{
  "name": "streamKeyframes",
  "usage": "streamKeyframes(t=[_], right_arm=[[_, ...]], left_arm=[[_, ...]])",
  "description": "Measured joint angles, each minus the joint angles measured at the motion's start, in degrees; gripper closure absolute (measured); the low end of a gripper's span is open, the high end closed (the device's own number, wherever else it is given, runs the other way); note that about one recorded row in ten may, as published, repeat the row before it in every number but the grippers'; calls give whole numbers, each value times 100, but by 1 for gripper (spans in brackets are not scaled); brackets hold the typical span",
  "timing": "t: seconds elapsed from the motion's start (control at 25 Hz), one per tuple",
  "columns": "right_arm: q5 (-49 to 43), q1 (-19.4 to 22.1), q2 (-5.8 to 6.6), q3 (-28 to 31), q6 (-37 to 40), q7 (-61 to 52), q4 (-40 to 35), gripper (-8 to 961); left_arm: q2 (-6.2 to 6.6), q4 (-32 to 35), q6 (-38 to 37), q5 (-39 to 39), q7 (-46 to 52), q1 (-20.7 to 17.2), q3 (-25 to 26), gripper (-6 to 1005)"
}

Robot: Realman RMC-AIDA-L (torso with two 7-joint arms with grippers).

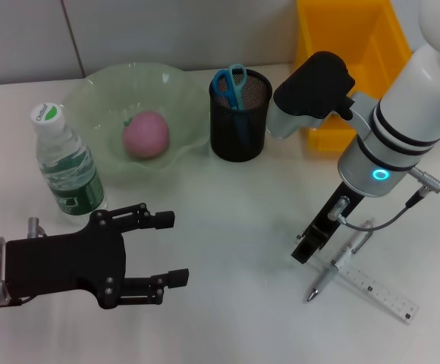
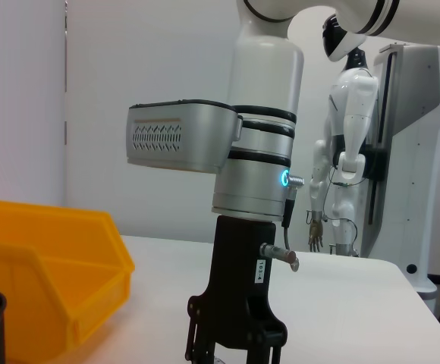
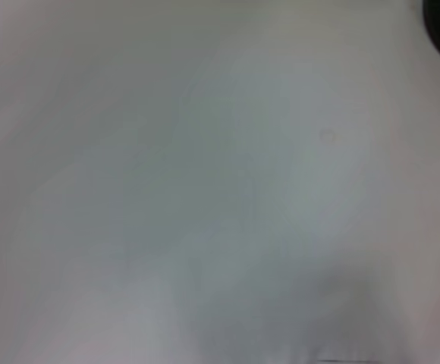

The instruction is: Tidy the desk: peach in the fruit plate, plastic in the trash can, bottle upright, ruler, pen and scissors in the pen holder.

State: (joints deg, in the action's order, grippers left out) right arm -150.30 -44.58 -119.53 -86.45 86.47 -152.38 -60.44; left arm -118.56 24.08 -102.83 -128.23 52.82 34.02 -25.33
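Observation:
I should close my right gripper now, as its fingers reach down beside the ruler's end by the pen. Closing now would hold the ruler.
A pink peach lies in the pale green fruit plate. The clear bottle with a green label stands upright at the plate's left. Blue-handled scissors stick out of the black mesh pen holder. A white pen and a clear ruler lie crossed on the table at the right. My right gripper hangs low just left of the pen; it also shows in the left wrist view. My left gripper is open and empty at the front left.
The yellow trash can stands at the back right, behind my right arm, and also shows as the yellow bin in the left wrist view. The right wrist view shows mostly white table surface.

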Motion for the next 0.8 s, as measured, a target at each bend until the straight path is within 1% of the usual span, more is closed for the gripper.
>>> streamKeyframes(t=[0.32,0.56,0.8], right_arm=[[1,-18,0,-59,-24,-15,50,321],[1,-47,0,-57,-26,-19,103,461],[1,-59,0,-63,-26,-24,103,512]], left_arm=[[0,13,0,0,0,25,20,183],[0,13,4,6,0,26,24,183],[0,2,7,17,2,43,29,183]])
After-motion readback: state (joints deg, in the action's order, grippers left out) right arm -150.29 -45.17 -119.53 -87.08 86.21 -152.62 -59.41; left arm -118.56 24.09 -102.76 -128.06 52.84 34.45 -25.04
